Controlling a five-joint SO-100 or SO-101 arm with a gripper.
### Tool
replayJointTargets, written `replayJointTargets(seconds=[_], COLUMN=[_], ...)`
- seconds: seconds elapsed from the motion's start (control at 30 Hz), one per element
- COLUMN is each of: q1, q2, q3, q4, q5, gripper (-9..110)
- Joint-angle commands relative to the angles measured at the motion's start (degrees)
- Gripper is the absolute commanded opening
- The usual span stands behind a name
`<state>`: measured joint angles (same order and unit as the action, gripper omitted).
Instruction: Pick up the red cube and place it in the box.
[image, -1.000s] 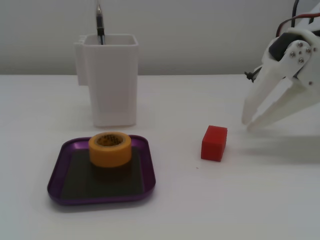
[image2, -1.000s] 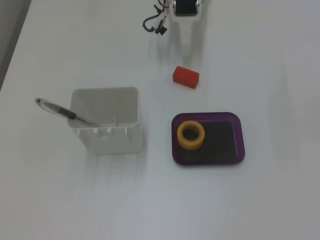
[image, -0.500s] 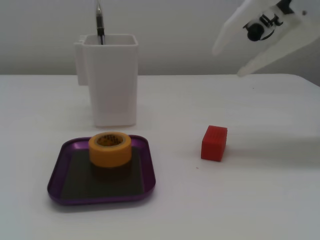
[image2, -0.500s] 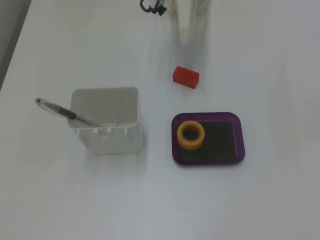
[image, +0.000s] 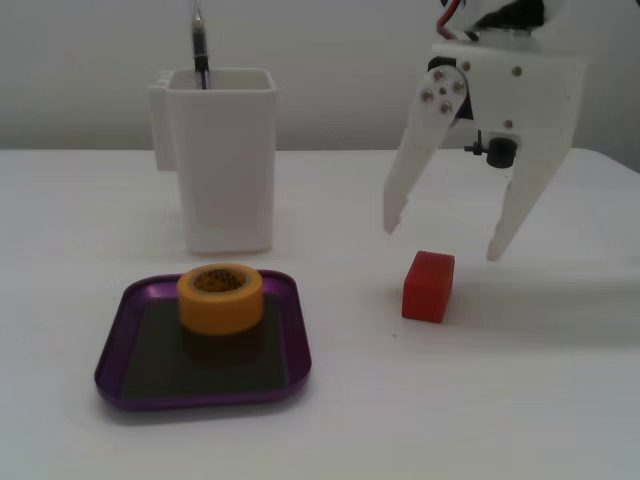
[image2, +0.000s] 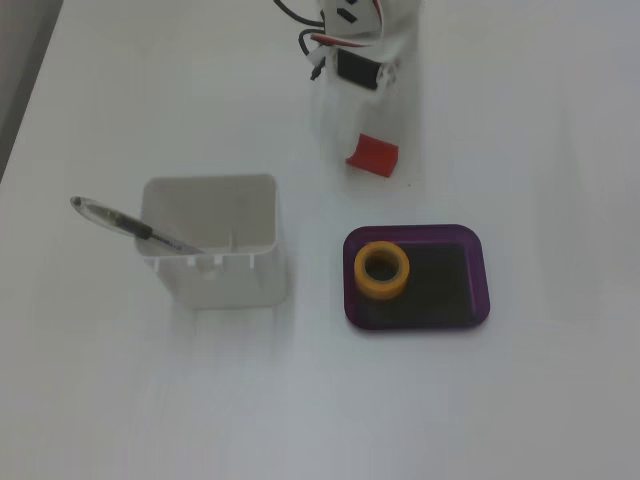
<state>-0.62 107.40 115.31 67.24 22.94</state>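
The red cube (image: 429, 287) has to go in the purple box, so my gripper next needs to grab the cube by its opposite sides.
The red cube (image: 429, 287) sits on the white table, right of the box (image: 116, 365), a shallow purple tray with a dark floor. My white gripper (image: 445, 240) hangs open just above the cube, its two fingers spread wider than the cube, and nothing is held between them. In the fixed view from above, the arm (image2: 358, 68) reaches down from the top edge and partly covers the red cube (image2: 378, 157), while the box (image2: 481, 272) lies below and to the right of it.
A yellow tape roll (image: 220, 310) stands in the tray's back part and shows at the tray's left end from above (image2: 381, 292). A tall white container (image: 222, 170) with a pen (image: 200, 45) stands behind the tray.
The gripper rose from beside the cube, swung across, and now hangs over the cube with its fingers pointing down and spread. The cube, tray and tape roll have not moved.
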Motion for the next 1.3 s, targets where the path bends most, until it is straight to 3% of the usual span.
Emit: replayJointTargets(seconds=[0.0,0.3,0.73,0.87,1.03,1.27], q1=[-3.3,-3.7,-0.4,0.3,0.0,-0.6], q2=[-1.4,-7.5,-18.3,-18.5,-18.3,-15.9], q3=[-2.4,-1.4,-1.5,-1.5,-1.5,-2.5], q4=[0.0,-8.9,-11.9,-11.5,-11.4,-6.2], q5=[0.4,-0.2,-0.4,-0.7,-3.4,-8.5], gripper=[27,27,26,18,-2,-1])
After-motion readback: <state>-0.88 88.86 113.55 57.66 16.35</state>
